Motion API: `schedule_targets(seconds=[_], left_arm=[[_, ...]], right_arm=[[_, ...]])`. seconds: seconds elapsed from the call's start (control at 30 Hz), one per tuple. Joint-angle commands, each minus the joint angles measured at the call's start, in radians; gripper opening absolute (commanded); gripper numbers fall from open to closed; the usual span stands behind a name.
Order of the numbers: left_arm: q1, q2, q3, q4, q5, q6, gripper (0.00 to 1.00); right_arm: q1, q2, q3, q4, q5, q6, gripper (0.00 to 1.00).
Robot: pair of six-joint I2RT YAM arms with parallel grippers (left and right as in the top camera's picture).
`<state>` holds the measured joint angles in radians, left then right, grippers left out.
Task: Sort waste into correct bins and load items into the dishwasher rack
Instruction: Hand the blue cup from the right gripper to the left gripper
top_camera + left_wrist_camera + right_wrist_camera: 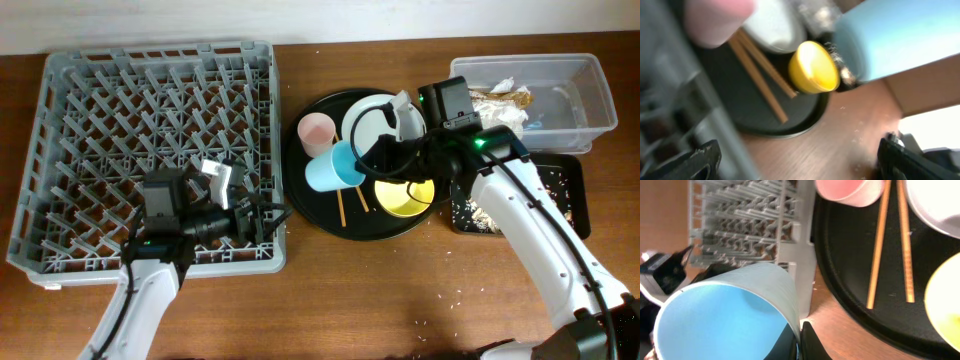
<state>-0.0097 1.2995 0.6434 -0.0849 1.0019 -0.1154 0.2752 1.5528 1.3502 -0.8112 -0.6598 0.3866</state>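
Note:
I need to load the light blue cup with its opening down into the dishwasher rack (150, 150), so next my left gripper needs to grab the cup around its closed base end (319, 174), opposite the cup's held rim.
My right gripper (362, 160) is shut on the rim of the light blue cup (333, 166), holding it tilted above the left side of the round black tray (330, 222); the cup fills the lower left of the right wrist view (725, 312). The pink cup (315, 131), white plate (372, 122), yellow bowl (405, 197) and wooden chopsticks (351, 200) sit on that tray. My left gripper (262, 218) is open and empty at the right edge of the grey dishwasher rack (150, 150). The clear tub (560, 75) holds napkins and a wrapper (505, 98). The shallow black tray (565, 175) holds food scraps.
Crumbs lie on the brown table near the black tray and in front of it (455, 297). The left wrist view is blurred and shows the yellow bowl (812, 67), chopsticks (760, 75) and the blue cup (900, 35).

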Motion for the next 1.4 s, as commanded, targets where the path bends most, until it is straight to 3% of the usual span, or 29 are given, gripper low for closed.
schedule_targets(seconds=[0.0, 0.2, 0.3, 0.53, 0.63, 0.77, 0.9, 0.97, 1.2, 1.37], left_arm=[[0.005, 0.028, 0.014, 0.152, 0.218, -0.181, 1.00], [0.013, 0.029, 0.014, 0.320, 0.276, -0.350, 1.00], [0.051, 0.030, 0.014, 0.428, 0.335, -0.527, 1.00], [0.112, 0.030, 0.014, 0.433, 0.339, -0.843, 0.98], [0.112, 0.030, 0.014, 0.437, 0.340, -0.968, 0.91], [0.111, 0.030, 0.014, 0.537, 0.373, -1.112, 0.89], [0.111, 0.030, 0.014, 0.652, 0.388, -1.210, 0.91], [0.111, 0.030, 0.014, 0.725, 0.390, -1.261, 0.98], [0.111, 0.030, 0.014, 0.750, 0.390, -1.261, 0.99], [0.111, 0.030, 0.014, 0.751, 0.389, -1.276, 0.84]], right_arm=[[-0.001, -0.022, 0.008, 0.024, -0.196, -0.157, 0.04], [-0.002, -0.020, 0.008, 0.042, -0.277, -0.233, 0.04], [-0.002, -0.019, 0.008, 0.110, -0.334, -0.226, 0.04], [0.001, -0.014, 0.008, 0.204, -0.386, -0.190, 0.04], [0.020, 0.016, 0.008, 0.226, -0.385, -0.184, 0.04], [0.053, 0.078, 0.008, 0.307, -0.406, -0.142, 0.04], [0.075, 0.106, 0.008, 0.372, -0.422, -0.099, 0.04], [0.087, 0.116, 0.008, 0.417, -0.429, -0.073, 0.04], [0.130, 0.118, 0.008, 0.575, -0.462, 0.015, 0.04], [0.179, 0.159, 0.008, 0.581, -0.420, 0.015, 0.04]])
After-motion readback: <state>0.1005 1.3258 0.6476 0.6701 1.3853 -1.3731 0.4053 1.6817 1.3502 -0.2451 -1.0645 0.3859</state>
